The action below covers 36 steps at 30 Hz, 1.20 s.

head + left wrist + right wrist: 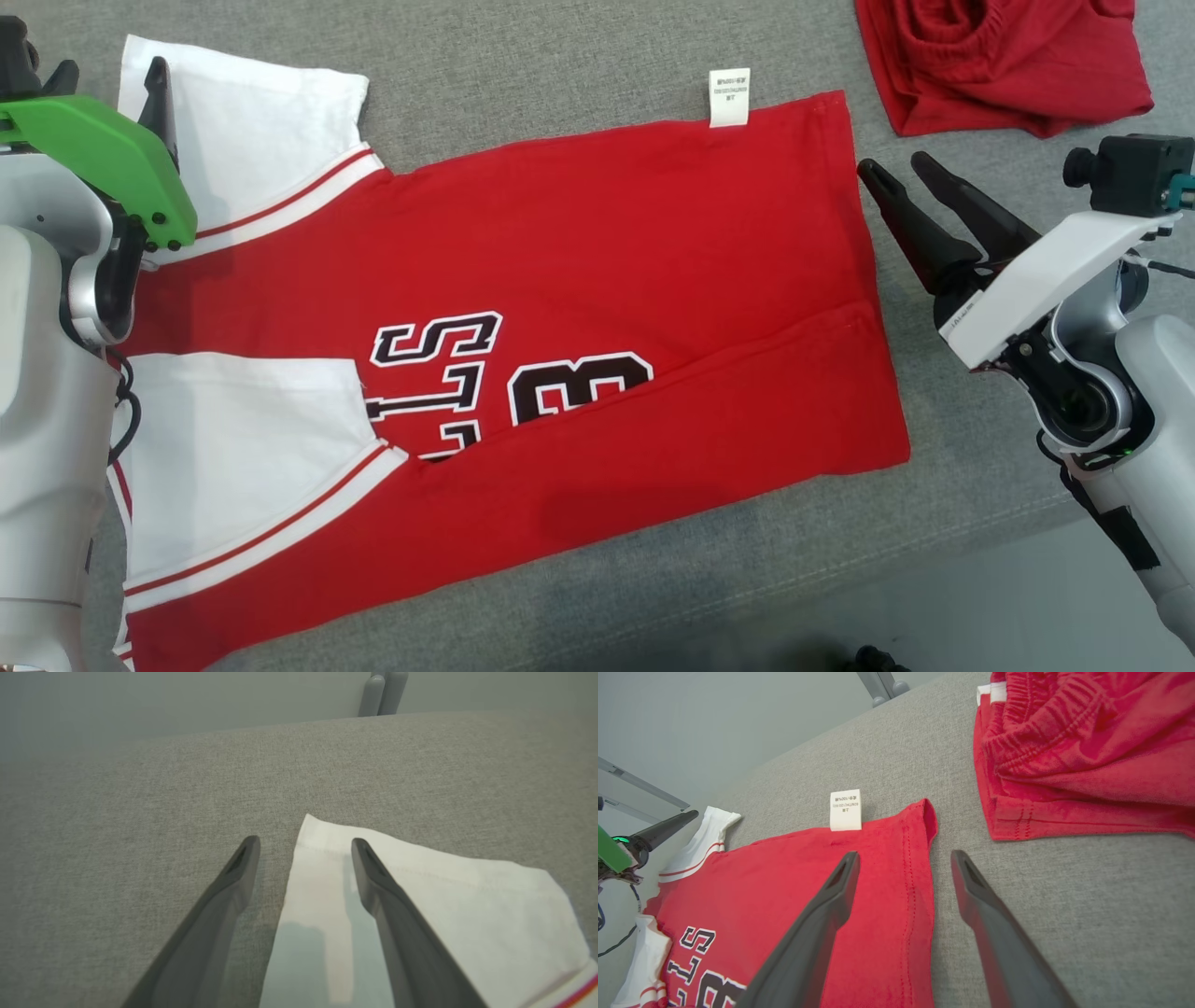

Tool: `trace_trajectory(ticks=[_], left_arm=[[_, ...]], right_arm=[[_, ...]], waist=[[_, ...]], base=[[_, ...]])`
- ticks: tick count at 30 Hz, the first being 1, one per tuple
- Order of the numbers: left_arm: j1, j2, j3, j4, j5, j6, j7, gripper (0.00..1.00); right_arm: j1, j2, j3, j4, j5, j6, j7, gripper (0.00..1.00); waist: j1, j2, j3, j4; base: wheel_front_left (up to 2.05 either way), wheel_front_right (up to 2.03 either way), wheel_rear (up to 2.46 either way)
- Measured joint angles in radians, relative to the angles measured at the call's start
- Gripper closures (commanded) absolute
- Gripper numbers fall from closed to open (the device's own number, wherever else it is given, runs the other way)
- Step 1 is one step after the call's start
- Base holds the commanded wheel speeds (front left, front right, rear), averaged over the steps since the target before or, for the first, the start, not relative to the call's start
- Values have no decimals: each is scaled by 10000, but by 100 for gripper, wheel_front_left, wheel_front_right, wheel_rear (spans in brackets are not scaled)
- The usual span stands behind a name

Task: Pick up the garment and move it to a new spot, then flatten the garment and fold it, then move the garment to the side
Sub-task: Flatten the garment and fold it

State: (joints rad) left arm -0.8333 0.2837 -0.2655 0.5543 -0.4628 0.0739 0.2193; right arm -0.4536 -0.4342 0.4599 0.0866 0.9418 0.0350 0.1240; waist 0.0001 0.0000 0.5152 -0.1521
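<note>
My right gripper is to grip the red body [627, 235] [782, 890] of the jersey next, by its hem corner beside the white label, to fold the jersey lengthwise.
The garment [607, 280] is a red jersey with white sleeves and black-and-white lettering, spread on the grey cushioned surface [560, 56]. Its near long edge is folded up over part of the lettering, and a white label [729, 96] sticks out at the far edge. My left gripper [107, 79] hovers open over the far white sleeve [467, 896]; in the left wrist view this left gripper [306, 842] straddles the sleeve's corner. My right gripper [894, 166] is open just beside the hem's far corner. In the right wrist view that right gripper [906, 855] straddles the hem [920, 882].
A second red garment [999, 56] lies bunched at the far right, close to my right gripper, and shows as ribbed red cloth [1064, 742] in the right wrist view. The surface ends at the near right, where pale floor [980, 607] begins.
</note>
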Motion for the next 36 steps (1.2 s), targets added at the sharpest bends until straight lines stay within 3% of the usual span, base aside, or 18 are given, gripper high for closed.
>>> trace_trajectory(ticks=[16,17,19,21,22,36], left_arm=[[-751,73,-151,1248,111,-201,-222,0],[-791,71,-153,1319,130,-221,-278,9],[-858,61,-161,1446,176,-240,-330,51],[-910,46,-190,1515,176,-313,-422,71],[-933,0,-226,1557,176,-357,-489,100],[-954,-700,-514,1891,171,-1129,-1655,100]], right_arm=[[-129,23,-15,232,-12,77,-88,0],[-133,35,-17,236,-12,77,-88,0],[-139,63,-29,261,-12,77,-92,0],[-146,86,-63,278,-12,79,-165,0],[-148,82,-113,297,-12,77,-234,0],[-559,-73,-102,865,-186,178,-257,0]], waist=[[-1,0,329,-342],[-1,0,336,-347],[-1,0,348,-350],[-1,0,356,-341],[-1,0,355,-323],[-1,0,-19,319]], base=[[0,0,0],[0,0,0],[0,0,0],[0,0,0],[0,0,0],[0,0,0]])
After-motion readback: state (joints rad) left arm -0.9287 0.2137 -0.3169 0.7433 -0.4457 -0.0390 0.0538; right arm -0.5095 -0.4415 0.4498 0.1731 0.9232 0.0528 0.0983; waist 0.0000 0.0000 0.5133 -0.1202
